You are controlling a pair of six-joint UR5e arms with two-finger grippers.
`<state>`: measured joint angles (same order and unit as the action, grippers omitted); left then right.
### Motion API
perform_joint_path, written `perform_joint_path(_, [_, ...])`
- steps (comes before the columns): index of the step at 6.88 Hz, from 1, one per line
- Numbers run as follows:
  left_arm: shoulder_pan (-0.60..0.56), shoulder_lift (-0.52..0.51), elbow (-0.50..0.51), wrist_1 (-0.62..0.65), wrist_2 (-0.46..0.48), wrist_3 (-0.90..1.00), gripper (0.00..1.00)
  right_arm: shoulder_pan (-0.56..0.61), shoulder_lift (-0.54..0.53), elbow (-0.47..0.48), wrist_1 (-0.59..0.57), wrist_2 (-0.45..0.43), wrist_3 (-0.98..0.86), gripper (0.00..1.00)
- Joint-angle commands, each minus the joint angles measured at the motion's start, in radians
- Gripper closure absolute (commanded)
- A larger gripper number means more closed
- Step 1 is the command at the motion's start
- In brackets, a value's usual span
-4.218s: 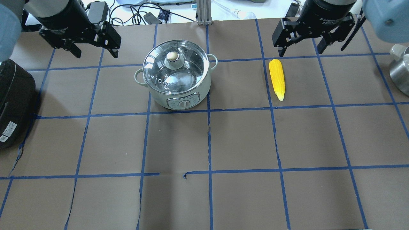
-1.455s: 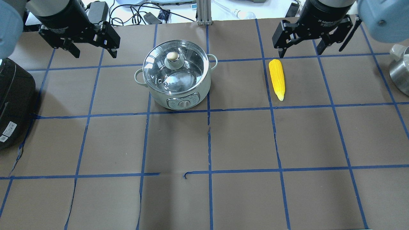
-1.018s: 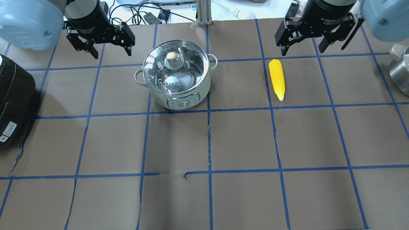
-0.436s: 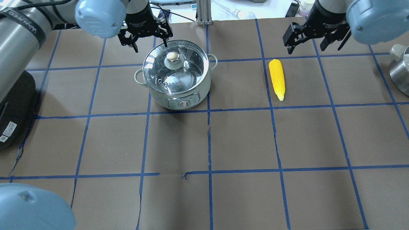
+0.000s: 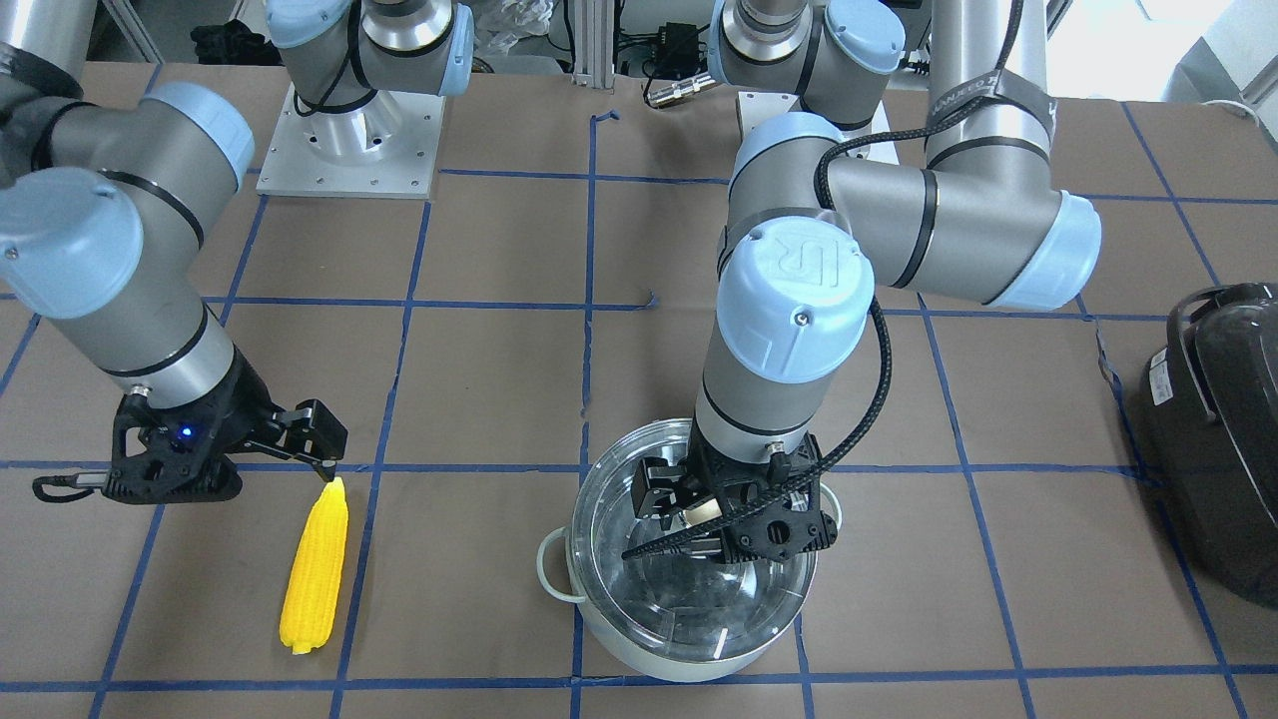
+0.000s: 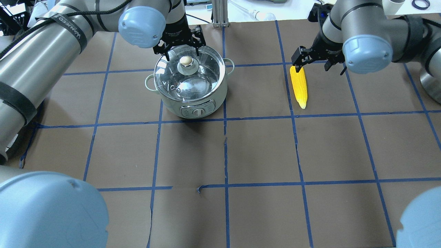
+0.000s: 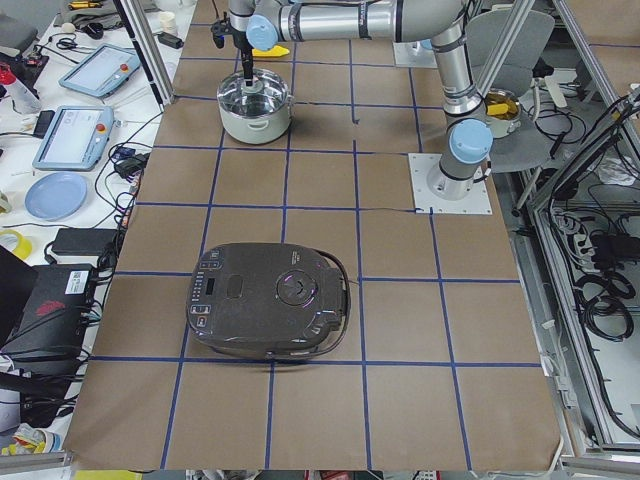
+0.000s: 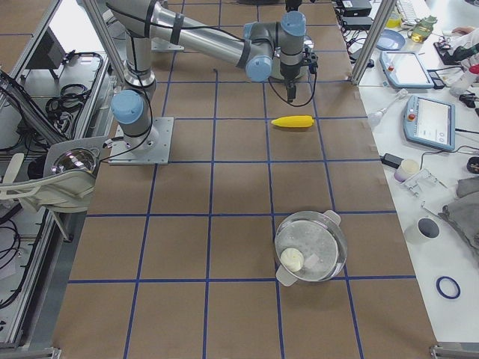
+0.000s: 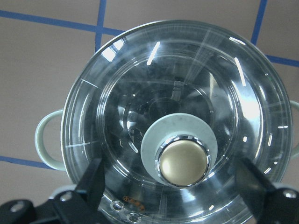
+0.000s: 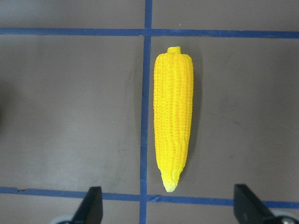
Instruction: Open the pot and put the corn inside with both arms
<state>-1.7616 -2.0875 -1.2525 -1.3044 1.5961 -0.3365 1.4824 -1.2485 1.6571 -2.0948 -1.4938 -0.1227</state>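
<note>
My right gripper has to grab the corn around its middle (image 5: 316, 563) next, because its long body stretches to a tapered end (image 5: 334, 489). Then the corn can go inside the pot.
The pot (image 6: 172, 102) stands on the table with its glass lid (image 6: 206, 70) on. It also shows in the front view (image 5: 689, 654). My left gripper (image 6: 182, 53) is open just above the lid. In the left wrist view its fingers (image 9: 93, 184) stand either side of the brass knob (image 9: 183, 163), apart from it. The yellow corn (image 6: 299, 86) lies flat to the pot's right, tapered end towards the robot. My right gripper (image 6: 313, 62) is open and empty above the corn (image 10: 173, 116), not touching it.
A dark grey appliance (image 5: 1218, 449) sits at the table's left end. A steel vessel (image 6: 430, 82) stands at the right edge. Blue tape lines grid the brown table cover. Cables and devices lie beyond the far edge.
My left gripper has swung right from the far-left corner to over the pot lid. My right gripper has come down and left towards the corn. Pot and corn have not moved.
</note>
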Motion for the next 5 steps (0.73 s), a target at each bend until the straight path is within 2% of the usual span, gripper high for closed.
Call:
perform_joint_path(1, [-0.004,-0.026,-0.002,0.002,-0.001,0.033,0.00,-0.001,0.072,0.020,-0.108,-0.023,0.000,0.00])
perform_joint_path(2, [-0.004,-0.025,-0.005,0.002,0.001,0.034,0.01,-0.001,0.102,0.012,-0.113,-0.060,0.023,0.00])
perform_joint_path(3, [-0.004,-0.026,-0.005,0.002,-0.001,0.036,0.15,-0.001,0.139,0.003,-0.158,-0.051,0.026,0.00])
perform_joint_path(4, [-0.004,-0.026,-0.005,0.002,-0.001,0.036,0.45,-0.001,0.177,-0.003,-0.194,-0.054,0.017,0.00])
perform_joint_path(5, [-0.004,-0.026,-0.005,0.001,-0.001,0.034,0.57,-0.001,0.194,-0.003,-0.194,-0.045,0.032,0.00])
